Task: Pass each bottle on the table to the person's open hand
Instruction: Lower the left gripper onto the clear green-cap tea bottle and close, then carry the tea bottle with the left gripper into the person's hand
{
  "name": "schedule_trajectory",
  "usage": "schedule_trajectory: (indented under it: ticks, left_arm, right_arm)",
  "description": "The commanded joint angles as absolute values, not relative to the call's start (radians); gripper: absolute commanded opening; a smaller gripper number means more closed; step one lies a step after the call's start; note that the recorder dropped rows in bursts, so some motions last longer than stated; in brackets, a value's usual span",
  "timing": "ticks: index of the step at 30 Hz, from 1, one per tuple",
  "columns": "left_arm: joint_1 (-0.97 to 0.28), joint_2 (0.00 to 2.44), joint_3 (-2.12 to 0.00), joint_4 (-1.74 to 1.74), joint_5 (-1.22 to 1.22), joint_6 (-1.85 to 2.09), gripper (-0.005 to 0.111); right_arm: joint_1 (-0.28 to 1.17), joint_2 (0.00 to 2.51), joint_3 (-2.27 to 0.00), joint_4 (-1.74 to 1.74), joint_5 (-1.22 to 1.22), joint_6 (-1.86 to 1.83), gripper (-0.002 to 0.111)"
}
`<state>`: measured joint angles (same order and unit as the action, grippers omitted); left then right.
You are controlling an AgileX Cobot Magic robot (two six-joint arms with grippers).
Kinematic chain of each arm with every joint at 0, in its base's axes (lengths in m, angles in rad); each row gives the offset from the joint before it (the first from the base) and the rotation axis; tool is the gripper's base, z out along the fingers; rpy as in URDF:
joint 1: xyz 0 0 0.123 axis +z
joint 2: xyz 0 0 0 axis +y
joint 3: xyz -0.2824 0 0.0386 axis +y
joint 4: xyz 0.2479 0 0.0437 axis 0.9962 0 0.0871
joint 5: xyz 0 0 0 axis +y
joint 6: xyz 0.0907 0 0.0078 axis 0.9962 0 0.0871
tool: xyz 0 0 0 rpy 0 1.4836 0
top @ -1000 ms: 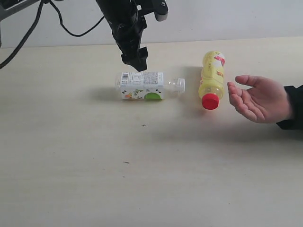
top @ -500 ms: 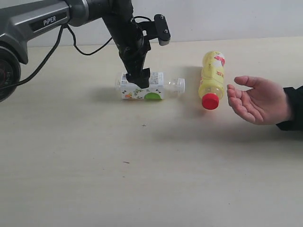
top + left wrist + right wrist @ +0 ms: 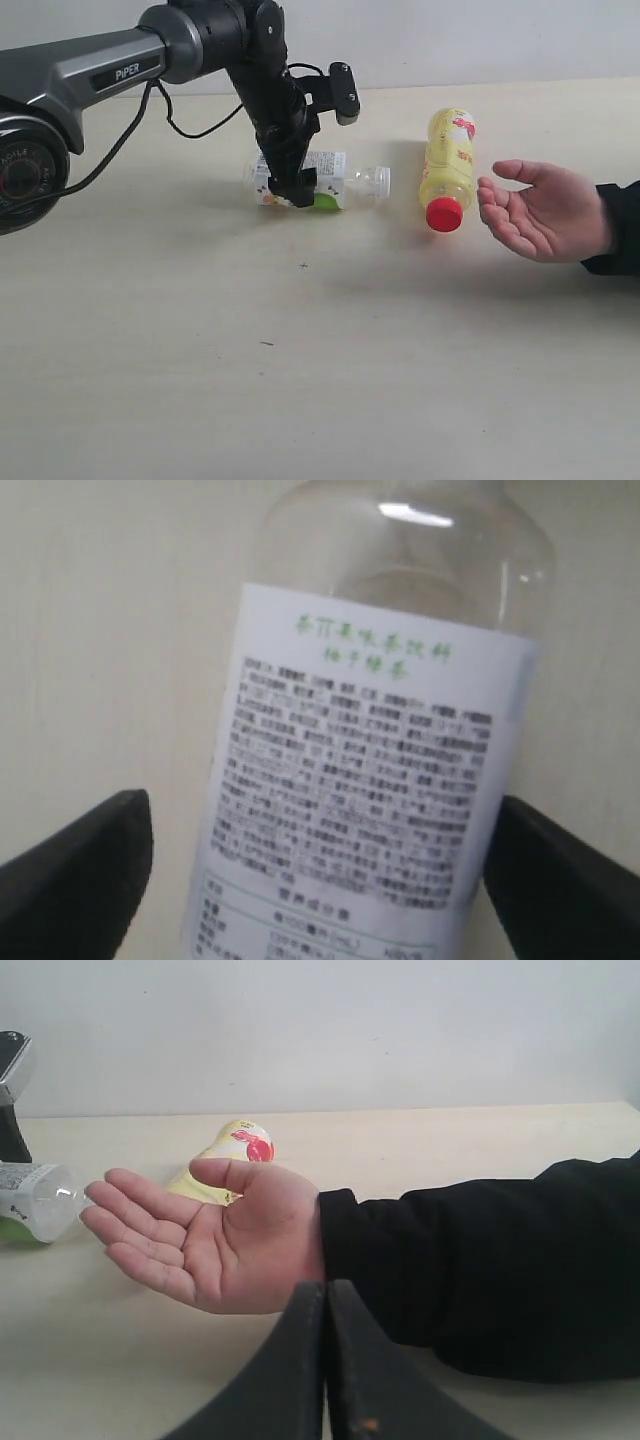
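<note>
My left gripper's fingers reach down around the white label near the table and would catch the small clear bottle (image 3: 325,180), so it is time to close.
The small clear bottle (image 3: 325,180) with a white-green label lies on its side on the table (image 3: 300,340). My left gripper (image 3: 292,190) is down over its labelled body, open. In the left wrist view the bottle (image 3: 370,760) fills the gap of the gripper (image 3: 330,870), one black finger (image 3: 80,870) on each side. The yellow bottle (image 3: 447,165) with a red cap lies just left of the person's open hand (image 3: 545,210). My right gripper (image 3: 325,1360) is shut and empty, well above the table in front of that hand (image 3: 210,1240). The cola and milky bottles are out of view.
A black sleeve (image 3: 480,1260) runs from the hand to the table's right edge. A pale wall (image 3: 480,40) stands behind the table. The left arm's cable (image 3: 190,125) hangs over the table's back left. The yellow bottle (image 3: 225,1165) lies behind the hand in the right wrist view.
My left arm has come down from above the small clear bottle until its fingers straddle the labelled body. The hand and the yellow bottle have stayed where they were.
</note>
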<state>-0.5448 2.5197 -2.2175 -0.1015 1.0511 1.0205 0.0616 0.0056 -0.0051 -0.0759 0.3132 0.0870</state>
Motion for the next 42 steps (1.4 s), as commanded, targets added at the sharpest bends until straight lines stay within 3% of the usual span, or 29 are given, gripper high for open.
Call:
schedule_trajectory:
  ticks: [1, 5, 11, 28, 42]
  left_arm:
    - [-0.548, 2.525, -2.222, -0.107, 1.054, 1.022, 0.075]
    - [-0.548, 2.525, -2.222, -0.107, 1.082, 1.016, 0.049]
    - [-0.548, 2.523, -2.222, -0.107, 1.145, 0.943, 0.000]
    - [-0.581, 2.330, -2.219, -0.096, 1.221, 0.507, 0.000]
    - [-0.887, 2.217, -2.219, 0.073, 1.221, 0.010, 0.000]
  right_arm:
    - [0.058, 0.000, 0.000, -0.078, 0.307, 0.082, 0.000]
    - [0.058, 0.000, 0.000, -0.078, 0.307, 0.082, 0.000]
    - [0.058, 0.000, 0.000, -0.078, 0.307, 0.082, 0.000]
    - [0.058, 0.000, 0.000, -0.078, 0.307, 0.082, 0.000]
    - [0.058, 0.000, 0.000, -0.078, 0.307, 0.082, 0.000]
